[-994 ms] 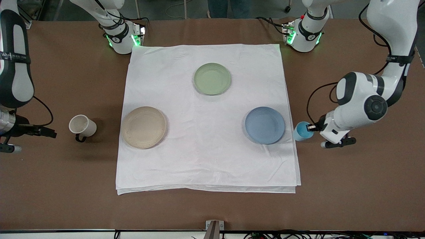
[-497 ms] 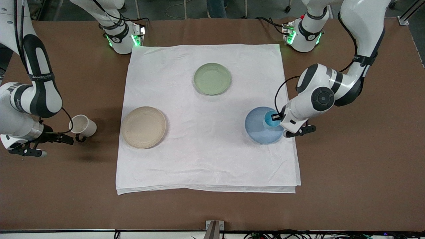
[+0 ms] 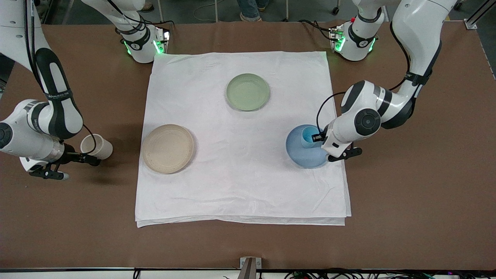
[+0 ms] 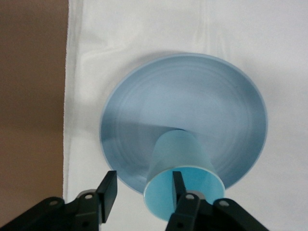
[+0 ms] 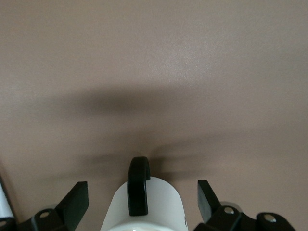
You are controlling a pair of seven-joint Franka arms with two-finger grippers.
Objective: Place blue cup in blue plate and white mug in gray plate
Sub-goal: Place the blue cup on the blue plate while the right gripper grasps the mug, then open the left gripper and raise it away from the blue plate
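I should next grab the white mug by its dark handle [image 5: 138, 186] with my right gripper. The mug should then go in the gray plate.
The blue cup [image 3: 309, 136] stands upright on the blue plate [image 3: 301, 157], toward the plate's far side. My left gripper [image 3: 316, 136] is open over the cup's rim: one finger is inside the cup and the other outside, with a gap to the wall. The left wrist view shows the cup [image 4: 180, 149], the plate [image 4: 192, 106] and my gripper [image 4: 144, 190]. The white mug [image 3: 95, 145] stands on the bare table beside the beige plate [image 3: 167, 148]. My right gripper [image 3: 87, 159] is open, with the mug [image 5: 163, 204] between its fingers and untouched; its dark handle [image 5: 138, 185] is between the open fingers too [image 5: 142, 202].
A pale green plate [image 3: 248, 92] lies on the white cloth [image 3: 240, 186], nearer the robot bases. The blue and beige plates lie on the same cloth. Brown table [image 3: 407, 201] surrounds the cloth.
My left arm carried the blue cup from the table onto the blue plate, and its fingers now stand open. My right gripper moved in until its fingers flank the white mug.
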